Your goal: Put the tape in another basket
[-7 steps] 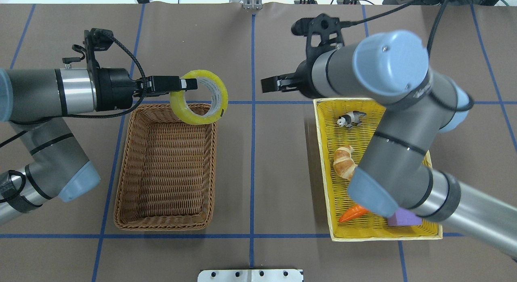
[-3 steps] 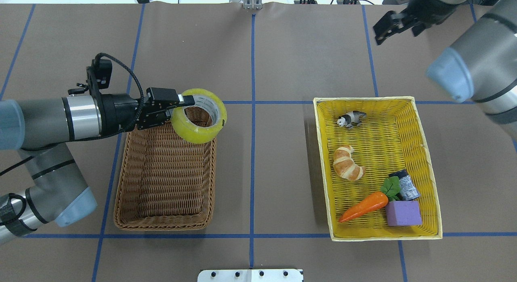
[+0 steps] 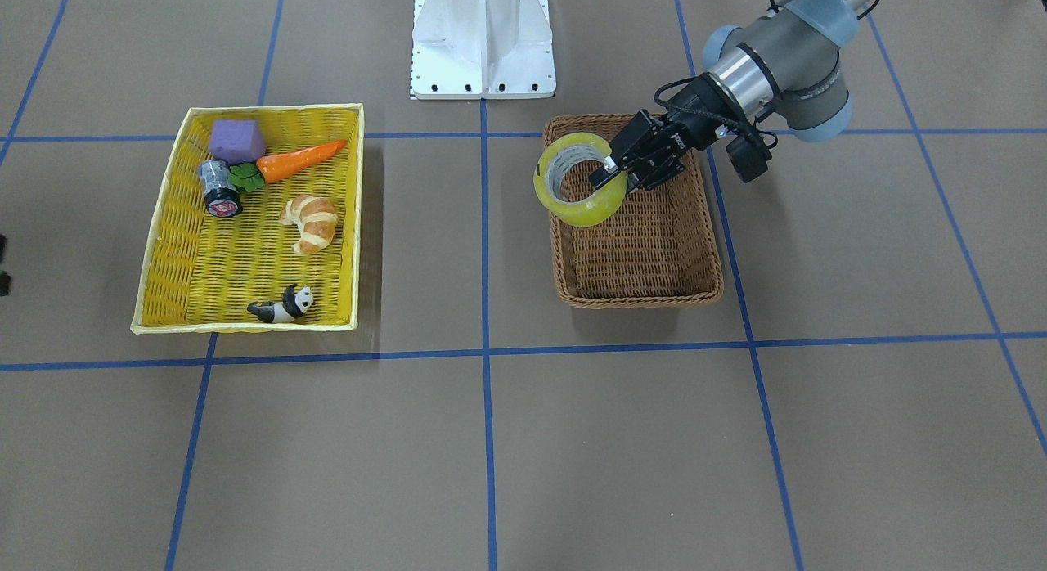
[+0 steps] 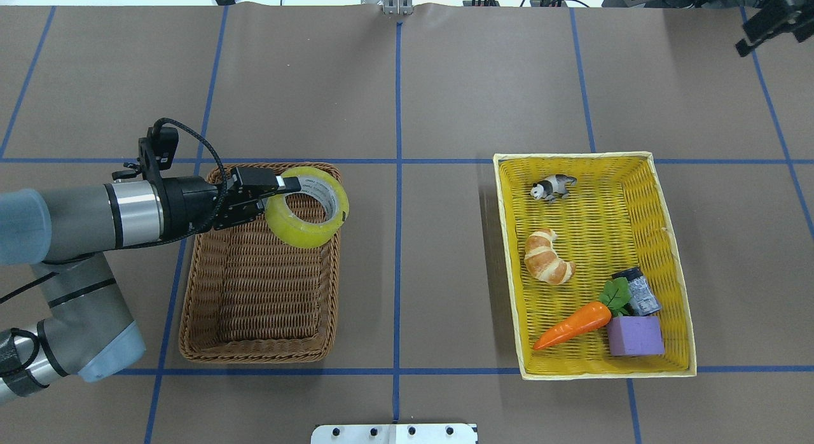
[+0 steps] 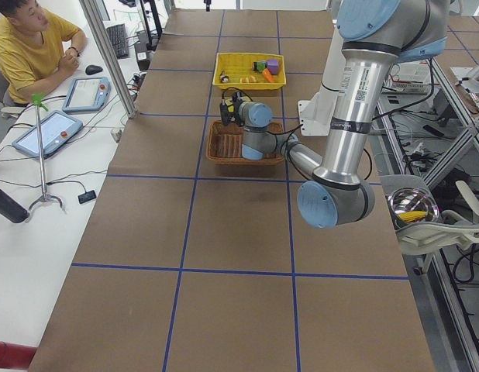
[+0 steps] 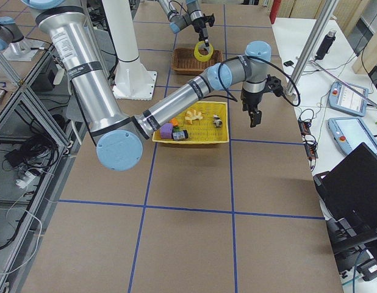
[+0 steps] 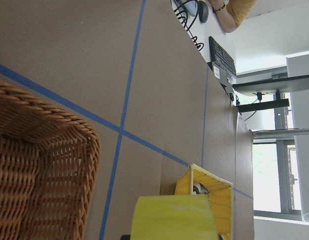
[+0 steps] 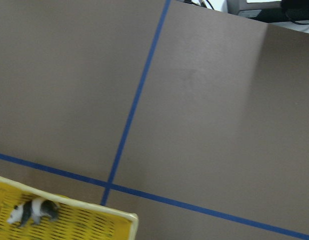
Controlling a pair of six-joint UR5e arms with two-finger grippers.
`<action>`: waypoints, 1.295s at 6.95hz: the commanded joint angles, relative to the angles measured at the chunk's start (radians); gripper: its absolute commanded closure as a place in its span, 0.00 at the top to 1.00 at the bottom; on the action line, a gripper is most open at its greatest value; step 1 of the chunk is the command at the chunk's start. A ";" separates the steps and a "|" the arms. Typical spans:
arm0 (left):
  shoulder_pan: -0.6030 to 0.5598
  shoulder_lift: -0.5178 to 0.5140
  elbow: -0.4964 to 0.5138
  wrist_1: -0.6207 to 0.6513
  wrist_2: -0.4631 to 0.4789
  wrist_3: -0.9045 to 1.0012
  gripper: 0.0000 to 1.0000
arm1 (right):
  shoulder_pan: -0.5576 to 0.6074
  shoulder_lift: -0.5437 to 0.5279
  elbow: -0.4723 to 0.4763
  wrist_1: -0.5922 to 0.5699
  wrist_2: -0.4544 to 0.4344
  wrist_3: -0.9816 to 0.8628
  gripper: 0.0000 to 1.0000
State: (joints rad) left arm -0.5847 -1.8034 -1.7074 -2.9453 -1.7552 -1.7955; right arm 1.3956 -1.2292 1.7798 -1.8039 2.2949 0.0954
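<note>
I should move the tape inward and down before my left gripper lets go of it, because the tape's edge (image 3: pixel 540 184) sticks out past the wicker basket's rim (image 3: pixel 559 252).
The tape (image 4: pixel 299 231), a wide yellow roll with a grey-white printed core, hangs tilted over the far right corner of the brown wicker basket (image 4: pixel 191 304). My left gripper (image 4: pixel 289 184) is shut on the roll's wall, one finger inside the core. In the front view the tape (image 3: pixel 572 213) and the left gripper (image 3: pixel 609 168) are above the basket (image 3: pixel 638 297). The tape's edge (image 7: pixel 172 217) also shows in the left wrist view. My right gripper (image 4: pixel 747 37) is open and empty at the far right edge of the table.
A bright yellow basket (image 4: pixel 509 272) on the right holds a panda figure (image 4: pixel 552 187), a croissant (image 4: pixel 545 256), a carrot (image 4: pixel 572 326), a purple block (image 4: pixel 634 336) and a small silver-black cylinder (image 4: pixel 641 291). A white mount plate (image 4: pixel 394 433) sits at the near edge.
My left gripper has carried the tape from beyond the brown basket's far rim to over its far right corner. The right arm has swung away to the far right.
</note>
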 commanded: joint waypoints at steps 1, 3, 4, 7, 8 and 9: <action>0.006 0.022 0.014 -0.011 0.008 0.037 0.00 | 0.158 -0.183 0.000 -0.006 0.018 -0.220 1.00; 0.006 0.054 0.047 -0.012 0.010 0.100 0.00 | 0.227 -0.243 -0.003 -0.008 0.015 -0.318 1.00; 0.012 0.049 0.083 -0.012 0.028 0.108 0.00 | 0.227 -0.243 -0.007 -0.008 0.015 -0.318 1.00; 0.117 0.045 0.114 -0.011 0.134 0.111 0.00 | 0.227 -0.245 -0.005 -0.008 0.017 -0.318 1.00; 0.117 0.053 0.123 -0.012 0.132 0.189 0.09 | 0.227 -0.246 -0.005 -0.008 0.017 -0.318 1.00; 0.115 0.061 0.129 -0.026 0.129 0.253 0.40 | 0.227 -0.246 -0.003 -0.008 0.017 -0.318 1.00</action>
State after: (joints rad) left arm -0.4724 -1.7516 -1.5873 -2.9609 -1.6272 -1.6161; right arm 1.6229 -1.4752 1.7752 -1.8116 2.3117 -0.2224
